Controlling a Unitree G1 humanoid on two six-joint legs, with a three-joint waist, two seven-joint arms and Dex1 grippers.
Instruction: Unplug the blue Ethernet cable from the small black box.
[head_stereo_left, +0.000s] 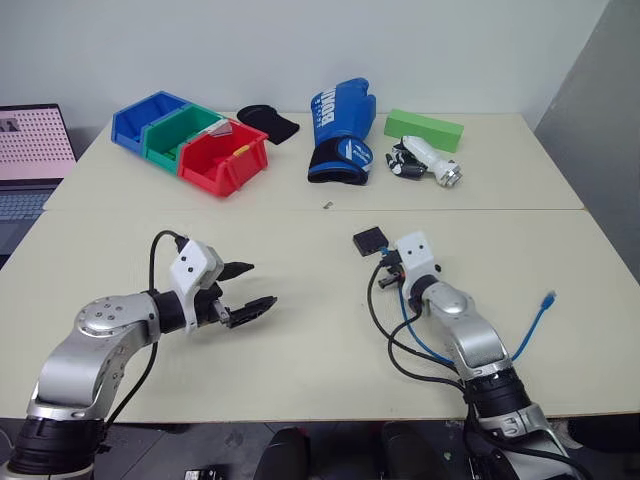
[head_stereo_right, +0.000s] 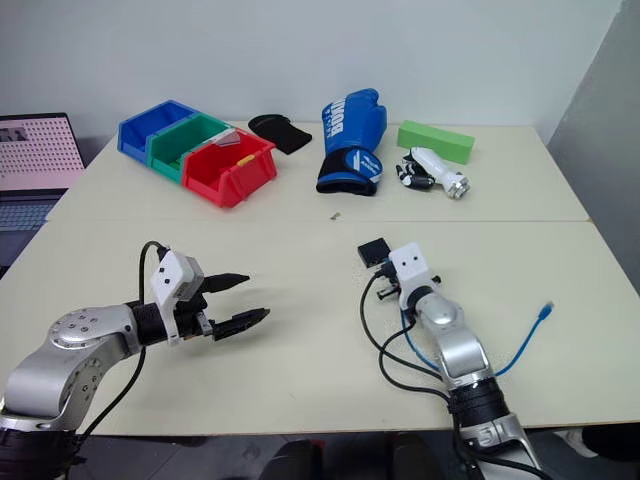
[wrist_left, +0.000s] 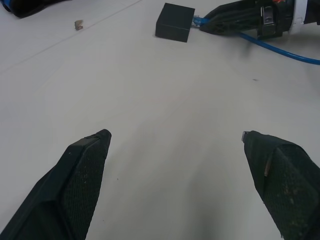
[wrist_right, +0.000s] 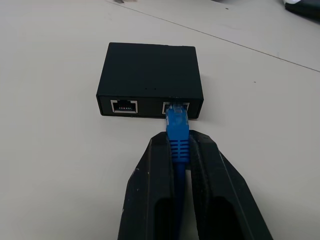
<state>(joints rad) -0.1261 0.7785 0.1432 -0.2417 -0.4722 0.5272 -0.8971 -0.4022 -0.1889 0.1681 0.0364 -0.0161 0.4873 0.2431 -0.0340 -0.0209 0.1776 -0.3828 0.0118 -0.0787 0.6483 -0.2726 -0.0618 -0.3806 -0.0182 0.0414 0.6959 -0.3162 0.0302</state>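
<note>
The plug side of the small black box is crowded by my right gripper, so my left gripper should grab the box by its end (head_stereo_left: 362, 240) (wrist_left: 165, 21) opposite the cable next.
The small black box (wrist_right: 150, 75) lies flat on the cream table (head_stereo_left: 300, 340), just left of centre-right in the left eye view (head_stereo_left: 370, 240). It has two ports on the side that faces my right gripper. The blue Ethernet cable (wrist_right: 177, 132) is plugged into the right-hand port. My right gripper (wrist_right: 179, 150) is shut on the cable's plug boot, right behind the box. The cable runs back under my right arm and its free end (head_stereo_left: 547, 298) lies on the table to the right. My left gripper (head_stereo_left: 263, 284) hovers open well to the left of the box, with nothing between its fingers.
At the back stand blue, green and red bins (head_stereo_left: 190, 140), a black pad (head_stereo_left: 268, 123), a blue boxing glove (head_stereo_left: 342, 130), a green block (head_stereo_left: 424, 128) and a white tool (head_stereo_left: 430, 162). A laptop (head_stereo_left: 30, 160) sits at far left. Black cables (head_stereo_left: 400, 350) loop beside my right arm.
</note>
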